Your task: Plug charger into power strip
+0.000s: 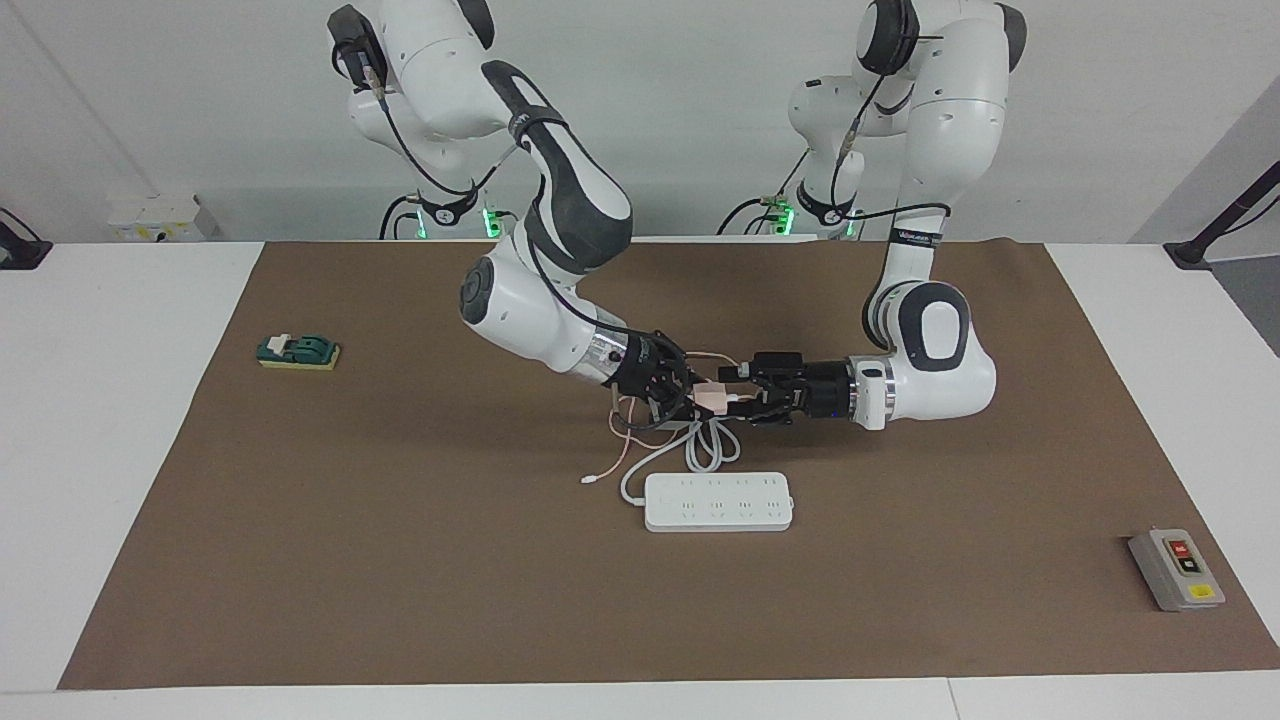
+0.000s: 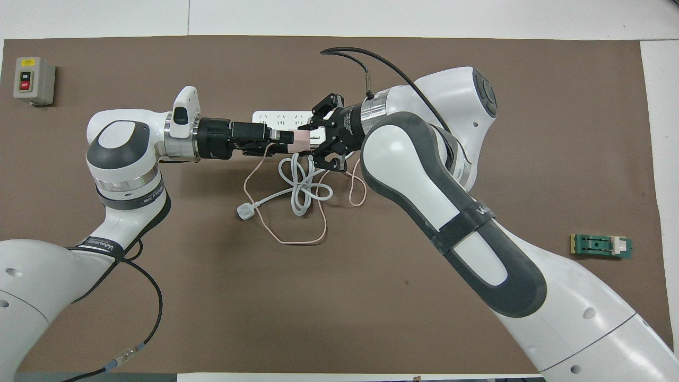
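The charger's pins have to stay free to go into the power strip, so the left gripper will take the charger by its cable end.
The charger, a small pale pink cube, hangs in the air over the coiled white cord. My right gripper is shut on it. My left gripper meets it from the other end, open, with a finger on either side of the cube's end. The charger's thin pink cable droops to the mat and ends in a white tip. The power strip lies flat on the mat, farther from the robots than the cord, partly covered from above by both hands.
A white three-pin plug ends the thick cord on the mat. A grey box with a red and black switch and a yellow label sits at the left arm's end. A small green block lies at the right arm's end. A brown mat covers the table.
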`<action>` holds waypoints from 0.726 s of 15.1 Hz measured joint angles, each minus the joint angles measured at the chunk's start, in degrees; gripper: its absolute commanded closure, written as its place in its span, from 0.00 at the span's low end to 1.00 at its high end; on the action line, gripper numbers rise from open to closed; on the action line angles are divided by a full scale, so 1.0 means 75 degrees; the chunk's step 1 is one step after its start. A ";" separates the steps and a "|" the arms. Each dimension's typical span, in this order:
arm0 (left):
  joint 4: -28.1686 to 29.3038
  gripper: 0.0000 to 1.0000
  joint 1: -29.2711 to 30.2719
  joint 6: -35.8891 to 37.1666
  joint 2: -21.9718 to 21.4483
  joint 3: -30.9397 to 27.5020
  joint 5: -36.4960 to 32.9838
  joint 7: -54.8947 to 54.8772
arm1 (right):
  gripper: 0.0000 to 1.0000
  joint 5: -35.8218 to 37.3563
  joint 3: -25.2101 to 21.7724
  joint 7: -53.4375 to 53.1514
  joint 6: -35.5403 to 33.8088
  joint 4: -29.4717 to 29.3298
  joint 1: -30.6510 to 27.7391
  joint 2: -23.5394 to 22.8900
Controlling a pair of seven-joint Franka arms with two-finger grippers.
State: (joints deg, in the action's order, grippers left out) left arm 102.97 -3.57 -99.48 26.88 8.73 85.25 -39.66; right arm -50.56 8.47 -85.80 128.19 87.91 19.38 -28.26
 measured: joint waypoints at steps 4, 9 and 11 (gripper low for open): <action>0.0007 0.43 -0.0005 -0.0010 -0.0004 0.0000 0.0015 -0.0065 | 1.00 0.0000 0.0000 0.0000 0.0000 -0.0001 0.0000 0.0000; 0.0038 0.96 -0.0005 -0.0078 -0.0002 -0.0011 0.0050 -0.0297 | 1.00 -0.0015 0.0000 -0.0001 -0.0012 -0.0035 -0.0007 0.0003; 0.0042 1.00 -0.0004 -0.0079 -0.0004 -0.0011 0.0064 -0.0363 | 1.00 -0.0015 -0.0001 -0.0002 -0.0018 -0.0042 -0.0009 0.0001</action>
State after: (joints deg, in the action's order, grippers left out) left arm 103.29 -3.60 -100.08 26.86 8.65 85.73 -42.37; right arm -50.68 8.46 -85.82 128.06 87.59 19.31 -28.25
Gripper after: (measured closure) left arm 0.714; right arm 0.520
